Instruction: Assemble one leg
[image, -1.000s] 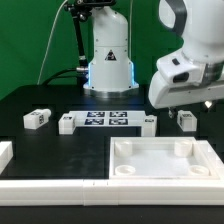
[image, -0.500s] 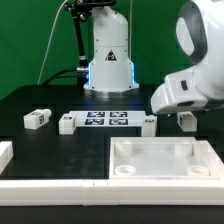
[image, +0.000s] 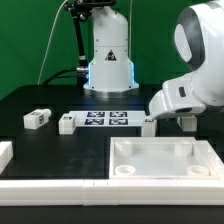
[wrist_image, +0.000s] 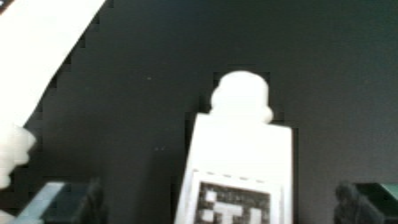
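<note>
I should close my gripper on the white leg now, because its fingers reach down around the tagged block of the leg. Closing now would hold the leg.
In the wrist view a white leg (wrist_image: 240, 150) with a black-and-white tag lies on the black table, its rounded peg pointing away. My gripper (wrist_image: 210, 205) is open and straddles it, one dark finger (wrist_image: 54, 203) on each side with a gap to the leg. In the exterior view the gripper (image: 186, 122) is low over this leg (image: 187, 117) at the exterior view's right, and the arm hides most of it. Three more legs lie on the table: one (image: 37, 118) at the left, one (image: 67, 123) and one (image: 148, 124) at the ends of the marker board.
The marker board (image: 108, 119) lies in the middle of the table. A large white square panel (image: 165, 163) with corner sockets lies in front on the right. A white wall (image: 60, 183) runs along the front. A white edge (wrist_image: 45, 60) runs beside the leg.
The arm has come down and shifted toward the exterior view's left, bringing the gripper low over the right-hand leg. The other parts have not moved.
</note>
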